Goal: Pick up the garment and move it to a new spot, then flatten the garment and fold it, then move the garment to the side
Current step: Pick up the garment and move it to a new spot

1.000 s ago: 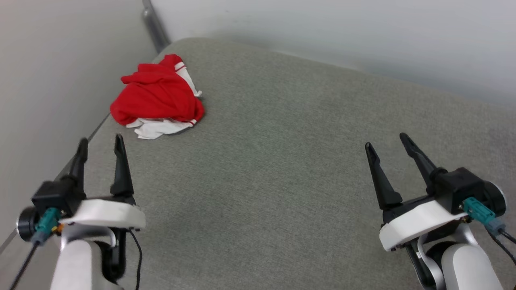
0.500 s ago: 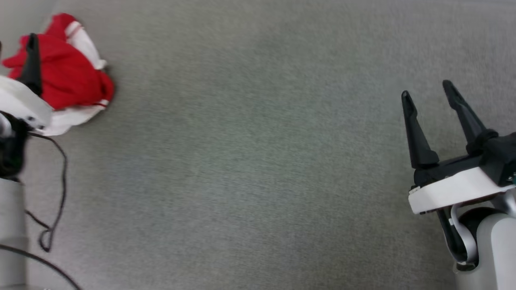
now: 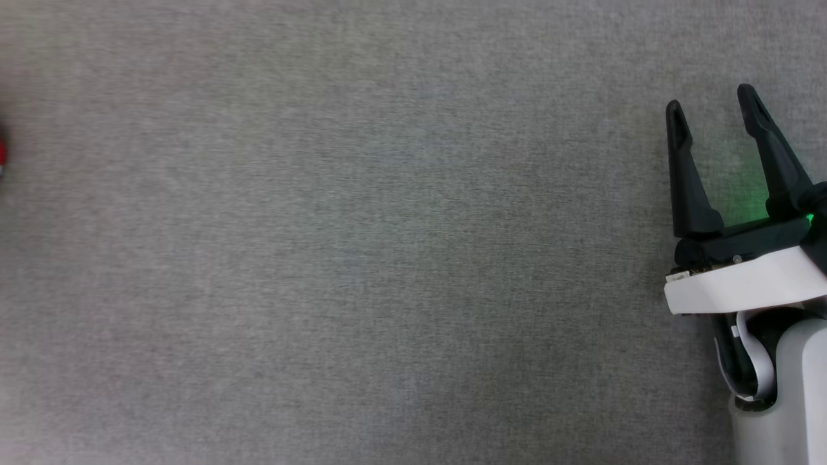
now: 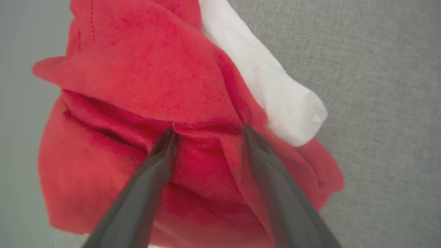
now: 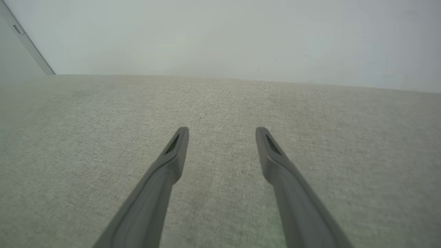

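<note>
I will next take hold of the garment by the bunched red fold [image 4: 209, 128] with my left gripper, so that I can move it to a new spot.
The garment [image 4: 144, 75] lies crumpled on the grey cushion, red with a white sleeve [image 4: 275, 89] poking out on the right side of the left wrist view. My left gripper [image 4: 208, 131] is open, and both fingertips press into the red folds with a ridge of cloth between them. In the head view a thin red sliver of the garment [image 3: 2, 152] shows at the left edge. Far to the right, my right gripper [image 3: 711, 100] is open over bare cushion, with nothing between its fingers [image 5: 172, 155].
The grey fabric cushion [image 3: 323, 258] spreads wide across the head view. A pale wall [image 5: 220, 34] rises behind its far edge, with a metal strip [image 5: 27, 44] in the back left corner. The garment sits close to the cushion's left edge [image 4: 20, 137].
The head camera has swung down and to the right, so the garment slid to the left edge of its view. The left gripper has reached onto the garment. Both grippers stayed open.
</note>
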Robot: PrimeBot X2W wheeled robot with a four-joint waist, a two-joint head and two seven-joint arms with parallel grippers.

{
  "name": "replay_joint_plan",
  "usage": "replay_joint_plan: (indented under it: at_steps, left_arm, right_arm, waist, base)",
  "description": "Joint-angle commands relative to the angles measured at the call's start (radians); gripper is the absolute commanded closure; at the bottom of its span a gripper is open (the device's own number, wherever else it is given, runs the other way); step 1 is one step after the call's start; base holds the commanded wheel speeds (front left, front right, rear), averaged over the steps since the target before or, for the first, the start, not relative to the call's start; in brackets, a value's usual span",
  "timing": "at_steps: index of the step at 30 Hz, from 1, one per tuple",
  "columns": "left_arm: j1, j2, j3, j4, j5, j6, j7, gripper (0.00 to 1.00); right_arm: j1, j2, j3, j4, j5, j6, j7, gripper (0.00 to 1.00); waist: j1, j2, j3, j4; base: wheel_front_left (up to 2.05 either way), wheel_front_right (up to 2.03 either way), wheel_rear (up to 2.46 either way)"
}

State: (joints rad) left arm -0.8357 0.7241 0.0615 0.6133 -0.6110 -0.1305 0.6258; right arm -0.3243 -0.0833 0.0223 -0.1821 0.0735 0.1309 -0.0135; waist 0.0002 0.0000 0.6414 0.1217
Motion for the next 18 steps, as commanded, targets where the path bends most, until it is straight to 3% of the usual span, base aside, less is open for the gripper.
replay_joint_plan:
  at_steps: [1, 9, 10, 11, 12, 18]
  left_arm:
    - [0.007, 0.011, 0.003, 0.022, -0.013, 0.001, 0.027, 0.00]
    - [0.071, -0.026, 0.008, 0.119, -0.038, 0.027, 0.047, 0.00]
    - [0.073, -0.027, 0.006, 0.126, -0.031, 0.032, 0.038, 0.14]
    - [0.074, -0.029, 0.003, 0.135, -0.029, 0.034, 0.032, 0.67]
    - [0.069, -0.031, 0.004, 0.138, -0.025, 0.033, 0.014, 1.00]
    - [0.017, 0.006, -0.014, 0.131, 0.027, 0.028, -0.126, 1.00]
  right_arm:
    - [-0.018, 0.005, 0.003, 0.000, 0.004, 0.000, -0.008, 0.00]
    - [-0.031, 0.013, -0.001, 0.007, 0.004, 0.000, -0.032, 0.00]
    - [-0.030, 0.014, -0.001, 0.007, 0.007, 0.000, -0.032, 0.00]
    - [-0.029, 0.014, -0.004, 0.006, 0.005, 0.000, -0.033, 0.00]
    - [-0.027, 0.014, -0.007, 0.006, 0.000, 0.000, -0.036, 0.00]
    - [0.007, 0.017, -0.004, 0.022, 0.001, 0.000, -0.040, 0.00]
  waist:
    - [-0.0002, 0.0000, 0.038, -0.033]
    - [-0.0002, 0.0000, 0.042, -0.049]
    - [-0.0002, 0.0000, 0.035, -0.048]
    - [-0.0002, 0.0000, 0.027, -0.047]
    - [-0.0002, 0.0000, 0.016, -0.044]
    - [-0.0002, 0.0000, -0.092, -0.029]
  base:
    - [0.00, 0.00, 0.00]
    - [0.00, 0.00, 0.00]
    - [0.00, 0.00, 0.00]
    - [0.00, 0.00, 0.00]
    - [0.00, 0.00, 0.00]
    - [0.00, 0.00, 0.00]
